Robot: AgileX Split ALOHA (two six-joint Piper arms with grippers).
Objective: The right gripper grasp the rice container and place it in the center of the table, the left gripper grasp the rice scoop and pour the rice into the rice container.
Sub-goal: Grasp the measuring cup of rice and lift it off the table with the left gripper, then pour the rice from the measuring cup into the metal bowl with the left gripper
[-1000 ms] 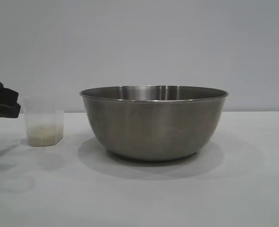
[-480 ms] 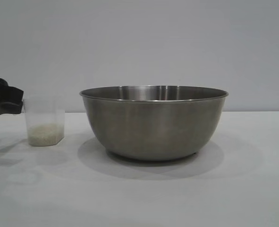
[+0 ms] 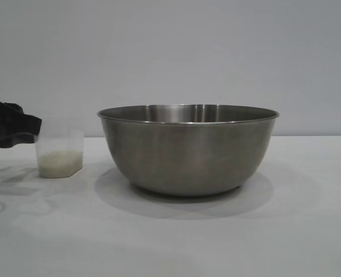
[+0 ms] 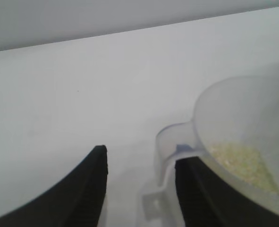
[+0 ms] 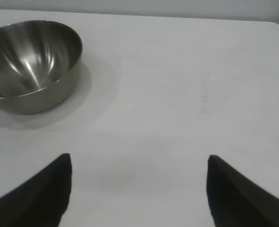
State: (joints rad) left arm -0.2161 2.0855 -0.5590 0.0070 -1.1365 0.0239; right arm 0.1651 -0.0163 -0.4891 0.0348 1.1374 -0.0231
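Note:
I should next grab the scoop by its loop handle [image 4: 170, 139] with my left gripper to keep the scoop upright, because loose rice is in the bottom of the scoop.
The rice container [image 3: 187, 150], a large steel bowl, stands mid-table; the right wrist view shows it empty [image 5: 30, 61]. The rice scoop [image 3: 59, 153], a small clear cup with rice [image 3: 59, 164] in its bottom, stands on the table [image 3: 216, 242] left of the bowl. My left gripper [image 3: 14, 130] is at the cup's left side. In the left wrist view it [image 4: 143, 155] is open, with the scoop's [image 4: 243, 113] loop handle [image 4: 170, 139] between its fingers, close to one finger. The rice [image 4: 243, 160] shows inside. My right gripper [image 5: 138, 158] is open over bare table, away from the bowl.
The white tabletop [image 5: 186, 71] stretches bare to the right of the bowl as far as its far corner. A plain grey wall [image 3: 170, 52] stands behind the table.
My left gripper has moved right and reached the cup's handle. The cup has shifted a little to the right, toward the bowl. The bowl has not moved.

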